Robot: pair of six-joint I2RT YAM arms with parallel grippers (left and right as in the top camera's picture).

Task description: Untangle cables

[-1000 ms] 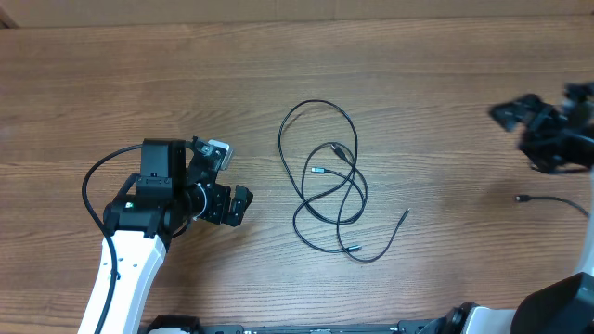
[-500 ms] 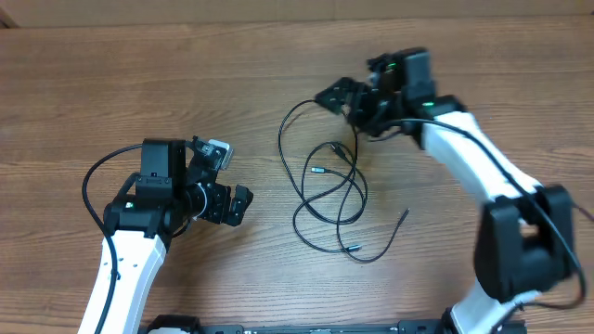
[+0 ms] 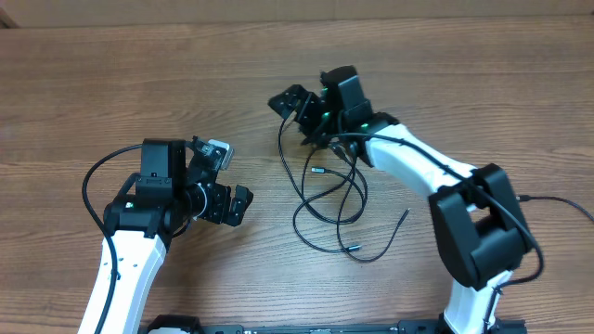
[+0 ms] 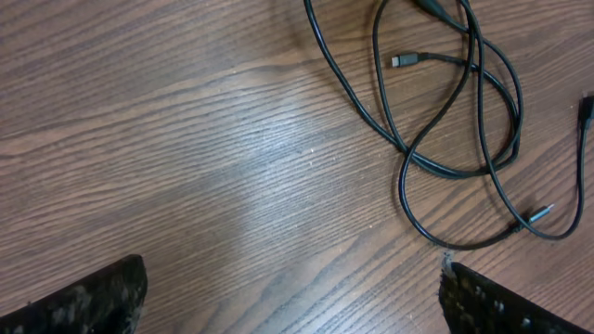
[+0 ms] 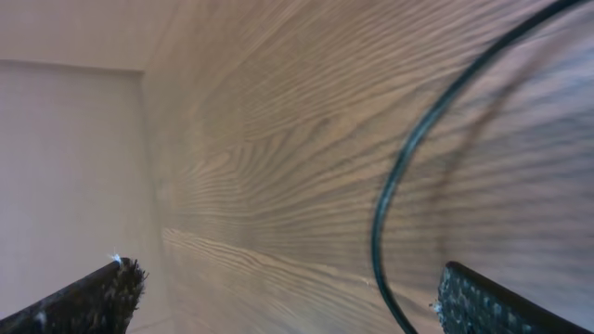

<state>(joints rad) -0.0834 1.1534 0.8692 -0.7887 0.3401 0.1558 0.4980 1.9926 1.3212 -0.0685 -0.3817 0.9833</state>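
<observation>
I need to grip the single piece of cable at the outer edge of the big loop next with my right gripper and leave the plug ends free. Then I can untangle the cables.
The cables (image 3: 299,215) are thin black cords lying in a loose tangle of overlapping loops at the table's middle, with small plug ends (image 3: 316,171) inside and below the loops. My right gripper (image 3: 294,109) is open over the top left of the big loop. In the right wrist view one strand (image 5: 397,181) curves between its open fingers (image 5: 288,297), close to the right finger. My left gripper (image 3: 232,205) is open and empty, left of the tangle. In the left wrist view the cables (image 4: 408,158) lie ahead to the upper right, beyond the fingers (image 4: 292,299).
Another thin black cord (image 3: 557,200) lies apart at the right edge of the wooden table (image 3: 186,74). The right arm (image 3: 418,167) stretches across the upper right part of the tangle and hides some of it.
The right arm has swung from the table's right edge leftwards to the top left of the cable loop. The left arm and the cables have not moved.
</observation>
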